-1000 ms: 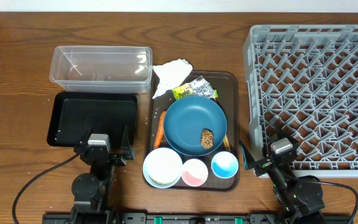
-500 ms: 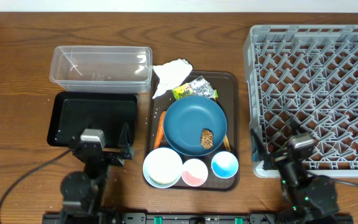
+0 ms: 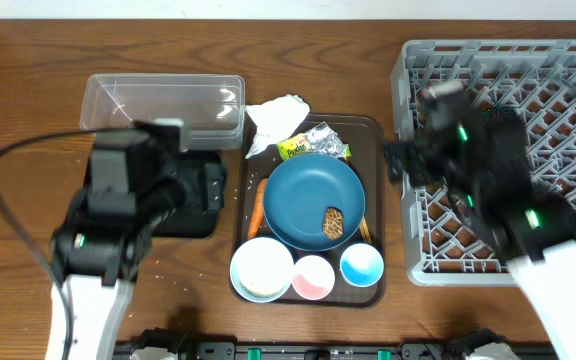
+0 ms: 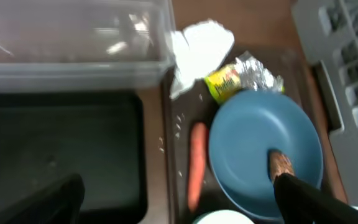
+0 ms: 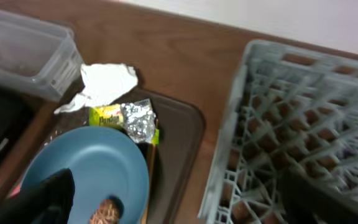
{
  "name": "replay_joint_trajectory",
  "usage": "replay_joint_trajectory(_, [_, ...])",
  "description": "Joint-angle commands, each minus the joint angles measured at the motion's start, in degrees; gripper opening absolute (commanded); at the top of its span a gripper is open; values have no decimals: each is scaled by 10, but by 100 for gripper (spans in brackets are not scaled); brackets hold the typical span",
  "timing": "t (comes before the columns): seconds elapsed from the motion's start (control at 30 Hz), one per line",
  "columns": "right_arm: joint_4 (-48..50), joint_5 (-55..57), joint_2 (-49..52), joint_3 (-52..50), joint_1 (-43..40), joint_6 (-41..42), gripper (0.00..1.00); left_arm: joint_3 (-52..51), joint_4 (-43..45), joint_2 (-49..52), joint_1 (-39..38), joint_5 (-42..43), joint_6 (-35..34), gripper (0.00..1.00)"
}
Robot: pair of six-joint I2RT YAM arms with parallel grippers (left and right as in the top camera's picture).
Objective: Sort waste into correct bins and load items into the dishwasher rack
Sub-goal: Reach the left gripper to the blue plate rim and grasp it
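Note:
My left gripper needs to tip food into the black tray [image 3: 190, 215] next, so it should hold the dish by its rim beside the carrot [image 3: 257, 207]. This leaves the opposite side of the dish's rim free for the handover.
The big dark blue dish [image 3: 303, 195] lies on the brown serving tray [image 3: 370, 135] with a brown food lump [image 3: 334, 222] in it. A carrot [image 3: 257, 207] lies to its left. The napkin [image 3: 276, 118] and the snack wrapper [image 3: 314, 146] lie behind it. The white bowl [image 3: 262, 268], pink cup [image 3: 313, 277] and light blue cup [image 3: 362, 265] stand in front, and the chopsticks [image 3: 365, 229] lie at the dish's right edge. My left gripper [image 4: 179, 208] is open and empty above the black tray [image 3: 190, 215]. My right gripper [image 5: 179, 208] is open and empty over the left edge of the rack [image 3: 528, 110].
The clear tub [image 3: 163, 105] stands behind the black tray. The left arm [image 3: 118, 200] covers much of the black tray. The right arm [image 3: 508, 200] reaches across the rack's left half. The left wrist view shows the dish [image 4: 260, 143], the carrot [image 4: 196, 162] and the napkin [image 4: 201, 46].
Both arms have lifted from the table's front edge and swung forward. The left is now over the black tray, the right over the rack's left side. No object has moved.

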Motion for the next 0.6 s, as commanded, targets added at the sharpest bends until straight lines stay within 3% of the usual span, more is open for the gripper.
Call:
replay_joint_trajectory(0.0, [-20,-95,68,68,-2,-13,99,23,-14,41,-10,67,-33,98])
replay_joint_trajectory(0.1, [-30,-152,102,78,-2,-13,99,23,-14,65,-10,127,-34,98])
replay_joint_trajectory(0.3, [-23,-160,113,78,-3,-9,99,23,-55,99,-26,125,-7,98])
replay_joint_trajectory(0.4, [-11,-143,113,78,-10,5,99,22,-69,119,-65,76,12,99])
replay_joint_trajectory(0.5, [-13,-104,113,78,-23,58,94,19,-67,149,-121,-16,12,80])
replay_joint_trajectory(0.57, [-18,-87,113,78,-34,87,92,18,-59,179,-156,-81,12,75])
